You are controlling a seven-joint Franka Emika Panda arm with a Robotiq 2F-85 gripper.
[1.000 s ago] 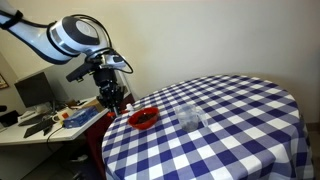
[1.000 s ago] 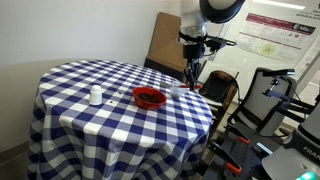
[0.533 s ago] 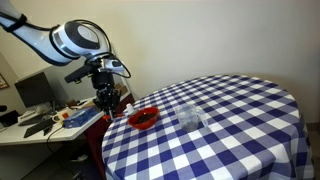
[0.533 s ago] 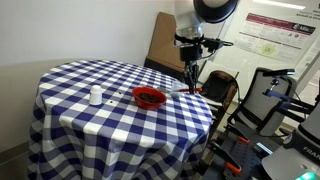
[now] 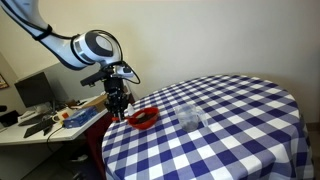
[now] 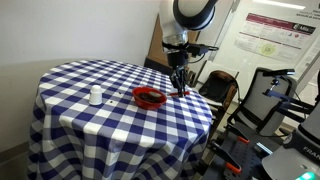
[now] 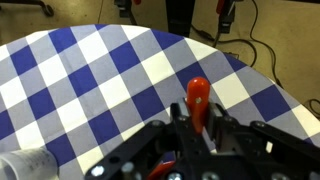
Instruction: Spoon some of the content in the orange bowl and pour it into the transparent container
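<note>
My gripper is beside the bowl [image 5: 143, 118] and should next lower the red spoon further into it and let go, leaving the spoon resting in the bowl.
The orange bowl [image 5: 143, 118] [image 6: 150, 97] sits near the edge of the checked table [image 5: 240, 130] [image 6: 70, 125]. The transparent container [image 5: 190, 117] stands a little further in, faint against the checks, and shows as a pale cup [image 6: 96, 96] [image 7: 20, 165]. My gripper [image 5: 117, 106] [image 6: 180, 86] [image 7: 197, 118] hangs beside the bowl at the table's edge, pointing down. It is shut on a red-orange spoon handle [image 7: 197, 93], which sticks out past the fingers. The spoon's scoop end is in the bowl.
A desk with a monitor [image 5: 33, 92] and clutter stands beside the table. Cardboard [image 6: 165, 40], a chair [image 6: 262, 95] and cables [image 7: 250, 50] lie behind the arm. A poster [image 6: 275, 30] hangs on the wall.
The arm has swung in towards the table, bringing the gripper and the spoon closer to the orange bowl. The jaws have stayed shut on the handle.
</note>
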